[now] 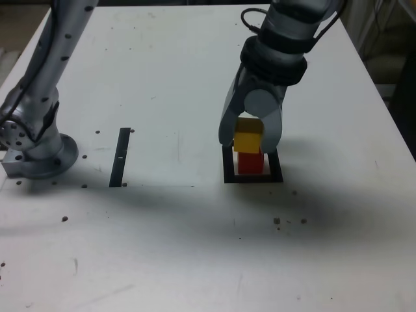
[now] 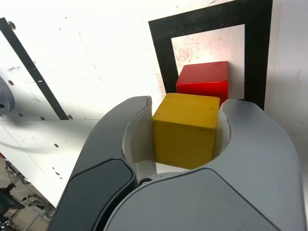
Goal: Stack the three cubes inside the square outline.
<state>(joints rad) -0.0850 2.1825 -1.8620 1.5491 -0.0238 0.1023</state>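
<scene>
The yellow cube's lower edge is over the top of the red cube, so the yellow cube would stand there and my gripper needs to open.
A red cube sits inside the black square outline. My gripper is shut on a yellow cube, one finger on each side. The yellow cube hangs right over the red one, shifted slightly toward the exterior view's left. I cannot tell whether the two cubes touch. No green cube shows in either view.
A narrow black strip lies on the white table, to the exterior view's left of the outline. The arm's grey base stands at the table's left edge. Small dark specks dot the surface.
</scene>
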